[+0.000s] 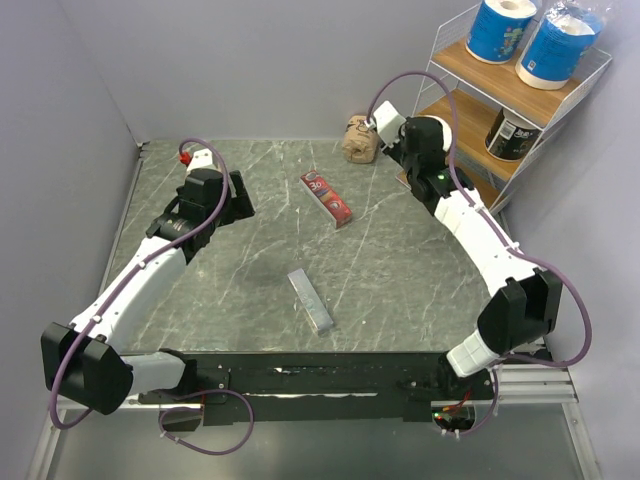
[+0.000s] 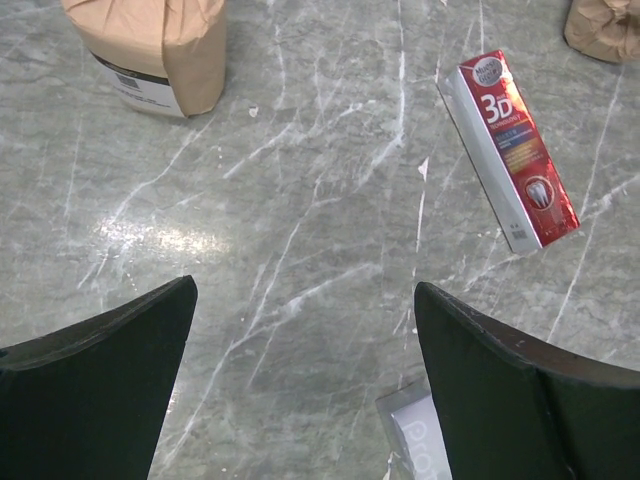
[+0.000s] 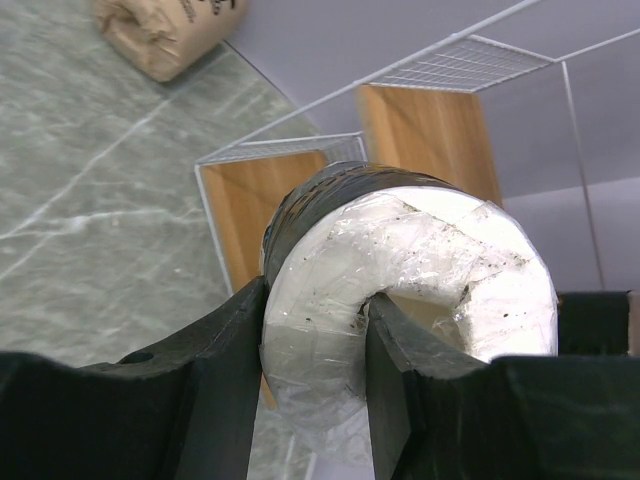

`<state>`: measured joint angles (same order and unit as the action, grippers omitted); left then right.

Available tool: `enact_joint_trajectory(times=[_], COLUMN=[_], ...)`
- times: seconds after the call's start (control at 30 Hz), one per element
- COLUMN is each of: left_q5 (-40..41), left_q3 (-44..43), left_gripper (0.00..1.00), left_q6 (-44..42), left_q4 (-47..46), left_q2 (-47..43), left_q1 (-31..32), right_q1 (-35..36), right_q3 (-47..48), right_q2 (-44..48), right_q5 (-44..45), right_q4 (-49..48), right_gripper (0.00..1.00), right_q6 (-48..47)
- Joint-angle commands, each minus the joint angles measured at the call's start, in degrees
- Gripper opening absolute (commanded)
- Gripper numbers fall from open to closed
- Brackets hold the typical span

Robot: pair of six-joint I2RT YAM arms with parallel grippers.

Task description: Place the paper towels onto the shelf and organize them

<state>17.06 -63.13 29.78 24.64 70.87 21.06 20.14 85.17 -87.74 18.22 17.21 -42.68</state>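
My right gripper must hold the second black roll and should first move about 9 cm outward and about 3 cm to the right, to the shelf's middle level; the roll would fall if released now.
The shelf stands at the back right. Two blue rolls stand on its top tier and a black roll stands on the middle tier. My right gripper is beside the shelf's left side. In the right wrist view it is shut on a second black roll, with one finger in the core and one outside, in front of the shelf's boards. A tan roll lies on the table. My left gripper is open and empty above the table. Another tan roll stands ahead of it.
A flat red packet lies mid-table. A grey bar lies nearer the front, and its end shows by my left gripper's right finger. Grey walls close in the left and back sides.
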Motion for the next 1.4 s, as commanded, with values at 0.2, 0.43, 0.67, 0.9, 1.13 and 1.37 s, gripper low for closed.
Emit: enact_joint_trajectory(times=[0.2,0.43,0.67,0.9,1.13,1.37], left_q5=[-0.45,-1.59,-2.38,-1.15,-1.33,-1.42], left_q3=[-1.38,-1.47,-1.55,-1.20,-0.94,-0.94], left_gripper=[0.96,0.96,0.96,0.96,0.96,0.96], left_q6=[0.98,0.98,1.07,0.81,0.81,0.89], left_q4=[-1.97,-2.05,-1.97,-2.32,-2.58,-2.49], left_q2=[-1.96,-2.31,-1.79,-3.63,-4.08,-3.99], left_q1=[-0.23,-0.23,-0.23,-0.23,-0.23,-0.23], right_q1=[-2.03,-3.97,-5.20,-5.99,-7.04,-8.36], right_q3=[8.17,13.88,20.20,22.32,23.73,24.26], right_q2=[-3.22,-6.64,-11.12,-15.00,-17.72,-19.04], right_q5=[-1.34,-2.05,-3.10,-1.35,2.52,4.54], right_q4=[-5.00,-2.63,-0.70,-1.65,-6.13,-8.25], right_gripper=[0.34,0.34,0.37,0.36,0.41,0.43], right_q6=[-6.10,-7.86,-9.53,-11.90,-16.11,-18.40])
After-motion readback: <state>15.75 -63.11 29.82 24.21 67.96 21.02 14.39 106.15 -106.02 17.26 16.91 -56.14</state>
